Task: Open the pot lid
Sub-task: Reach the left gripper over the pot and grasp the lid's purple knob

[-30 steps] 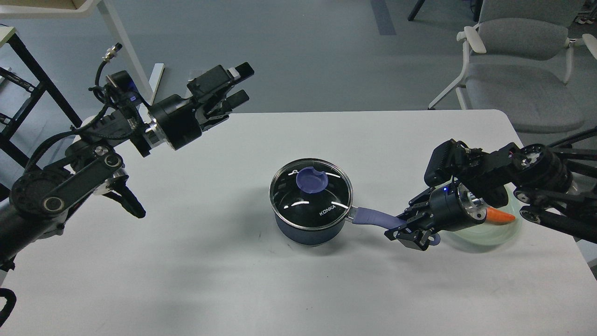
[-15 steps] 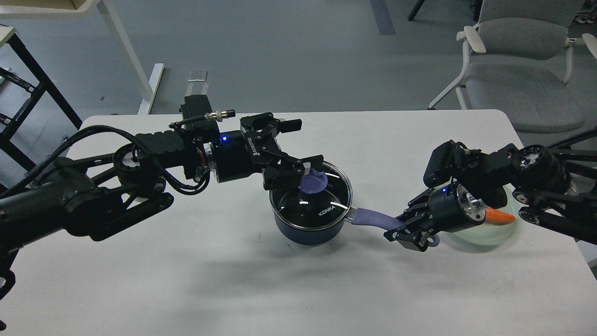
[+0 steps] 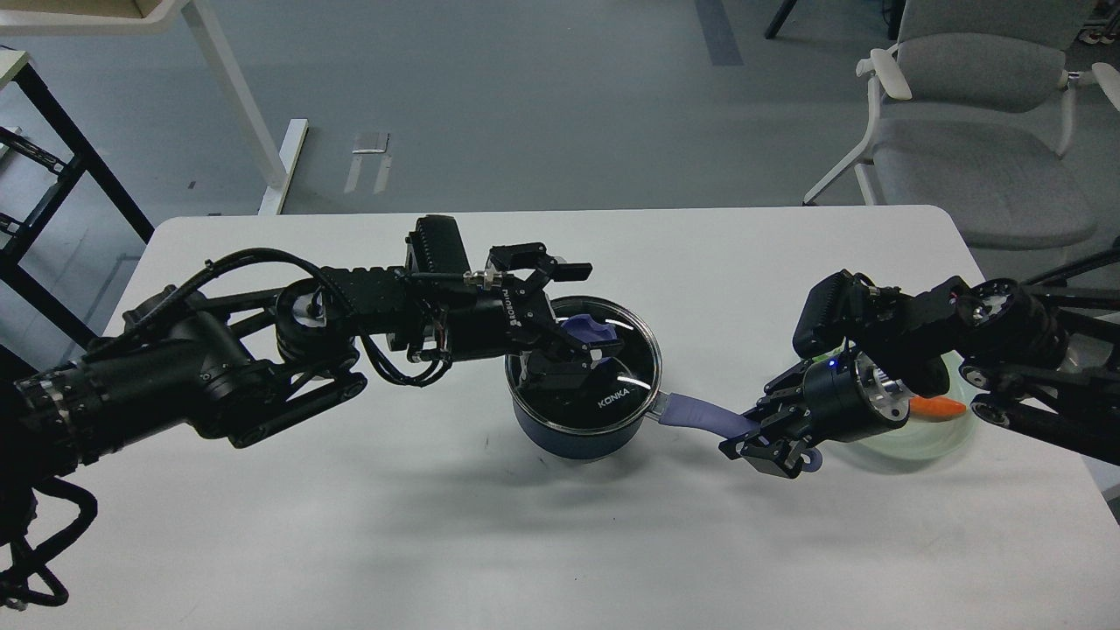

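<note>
The glass lid is wider than my fingers can spread, so I will next use my left gripper to grab the lid by its narrow purple-blue knob.
The dark blue pot stands mid-table with the glass lid on it, "KONKA" print facing me. My left gripper reaches in from the left and hovers over the lid. Its jaws are spread, one finger past the lid's far rim and one finger low over the glass, with the purple-blue knob between them. The fingers hide part of the knob. My right gripper is shut on the lavender handle near its end.
A pale green glass plate with a carrot lies behind my right wrist at the table's right edge. A grey chair stands beyond the far right corner. A black frame stands at the far left.
My left arm swung down from high at the left to the pot, and its open gripper has dropped around the lid's knob. The right gripper stayed on the handle.
</note>
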Robot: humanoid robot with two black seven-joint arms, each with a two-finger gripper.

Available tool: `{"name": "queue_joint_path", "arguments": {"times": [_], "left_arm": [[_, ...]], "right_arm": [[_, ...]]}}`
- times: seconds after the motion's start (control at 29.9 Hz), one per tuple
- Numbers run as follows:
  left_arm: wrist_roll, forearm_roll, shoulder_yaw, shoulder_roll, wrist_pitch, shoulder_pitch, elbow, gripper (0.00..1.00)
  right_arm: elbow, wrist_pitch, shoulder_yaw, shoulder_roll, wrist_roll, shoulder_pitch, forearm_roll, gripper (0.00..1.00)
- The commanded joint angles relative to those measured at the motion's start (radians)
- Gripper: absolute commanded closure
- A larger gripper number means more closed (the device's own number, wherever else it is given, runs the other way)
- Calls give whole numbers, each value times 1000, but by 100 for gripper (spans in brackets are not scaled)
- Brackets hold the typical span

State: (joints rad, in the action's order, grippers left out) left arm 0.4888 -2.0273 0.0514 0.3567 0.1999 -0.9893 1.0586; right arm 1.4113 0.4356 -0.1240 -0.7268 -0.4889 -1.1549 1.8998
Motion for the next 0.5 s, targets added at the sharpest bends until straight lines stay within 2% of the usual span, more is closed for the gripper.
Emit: {"name": "queue_joint_path", "arguments": {"times": [0.0, 0.47], "left_arm": [[0, 1, -18, 8, 0, 11, 1, 1], [0, 1, -21, 11, 3, 37, -15, 1]], "right_arm": [[0, 0, 0, 1, 0, 0, -1, 69], [6, -1, 1, -2, 0, -16, -5, 69]]}}
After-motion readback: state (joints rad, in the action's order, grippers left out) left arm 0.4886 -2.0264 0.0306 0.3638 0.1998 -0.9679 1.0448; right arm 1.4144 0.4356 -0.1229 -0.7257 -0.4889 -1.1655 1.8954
